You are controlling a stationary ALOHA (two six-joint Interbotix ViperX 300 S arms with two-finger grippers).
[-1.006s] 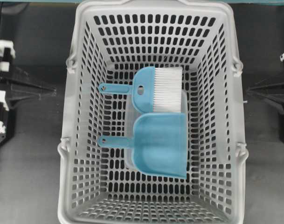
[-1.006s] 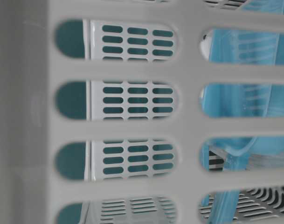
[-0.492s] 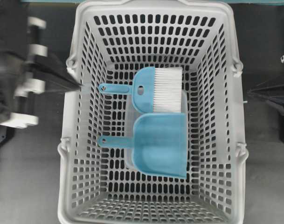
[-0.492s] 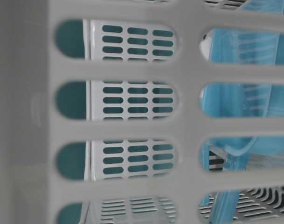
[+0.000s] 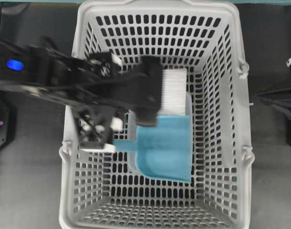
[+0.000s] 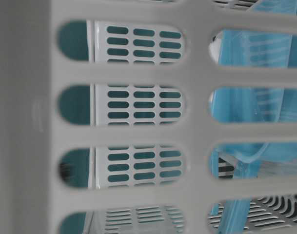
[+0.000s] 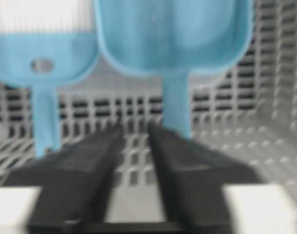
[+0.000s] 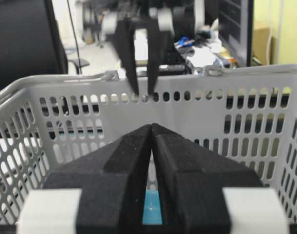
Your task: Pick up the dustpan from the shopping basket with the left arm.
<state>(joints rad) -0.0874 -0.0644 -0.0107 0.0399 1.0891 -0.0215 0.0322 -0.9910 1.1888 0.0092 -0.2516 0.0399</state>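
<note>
My left gripper grabs the dustpan by its narrow handle (image 5: 124, 145) (image 7: 176, 103) next, since the dustpan's scoop spreads far wider than my open fingers.
The light blue dustpan (image 5: 167, 148) lies flat in the grey shopping basket (image 5: 243, 119), handle pointing left. My left arm (image 5: 112, 88) reaches over the basket's left wall and hides the brush's handle. In the left wrist view the left gripper (image 7: 134, 127) is open, with bare basket floor between its fingers. Its tips sit between the two blue handles, nearer the dustpan's handle (image 7: 177, 107) and apart from it. The dustpan scoop (image 7: 172, 34) fills the top of that view. My right gripper (image 8: 152, 126) is shut, outside the basket's right wall.
A blue hand brush with white bristles (image 5: 174, 90) lies just behind the dustpan. A clear box edge (image 5: 132, 164) shows under the scoop. The table-level view is filled by the basket's slotted wall (image 6: 138, 73), with blue plastic (image 6: 255, 105) behind it.
My left arm has swung from the table's left side over the basket wall and down toward the handles. Its jaws have parted. The right arm and the dustpan have not moved.
</note>
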